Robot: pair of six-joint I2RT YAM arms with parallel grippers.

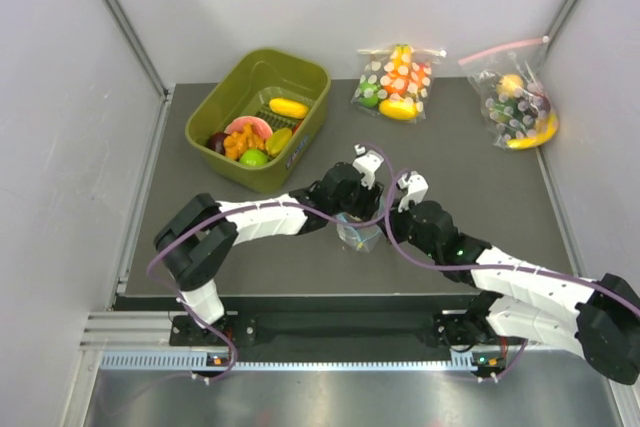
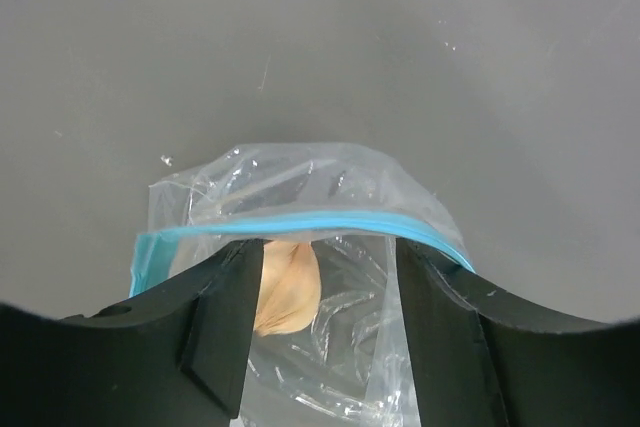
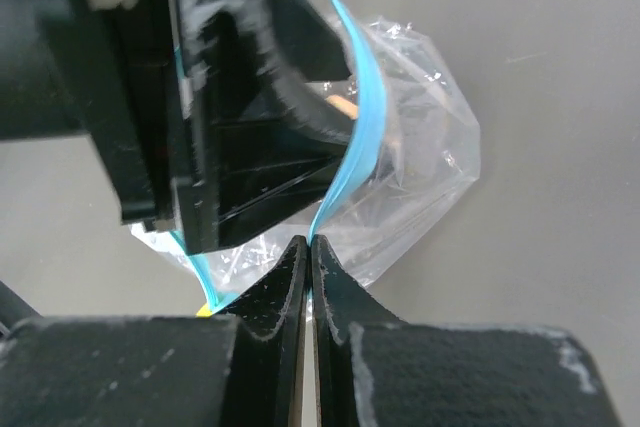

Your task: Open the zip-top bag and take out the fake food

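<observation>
The left gripper's fingertips are above the pale orange piece and would miss the piece if they closed now, so the left gripper should first lower, then close on the piece.
The small clear zip-top bag (image 1: 358, 236) with a light-blue zip strip (image 2: 300, 221) sits at the middle front of the dark mat. My left gripper (image 2: 330, 249) is open, with both fingers pushed down into the bag's mouth and the strip stretched across them. A pale orange piece of fake food (image 2: 288, 287) lies inside the bag against the left finger, not gripped. My right gripper (image 3: 311, 244) is shut on the near side of the blue strip (image 3: 362, 117), with the bag (image 3: 420, 157) hanging beyond it. The left gripper's black body (image 3: 230, 117) fills the bag's mouth in the right wrist view.
An olive-green bin (image 1: 300, 72) holding several toy food pieces stands at the back left. Two white-dotted bags with pink strips lie at the back, one in the middle (image 1: 395, 82) and one at the right (image 1: 515, 102). Grey walls enclose the mat.
</observation>
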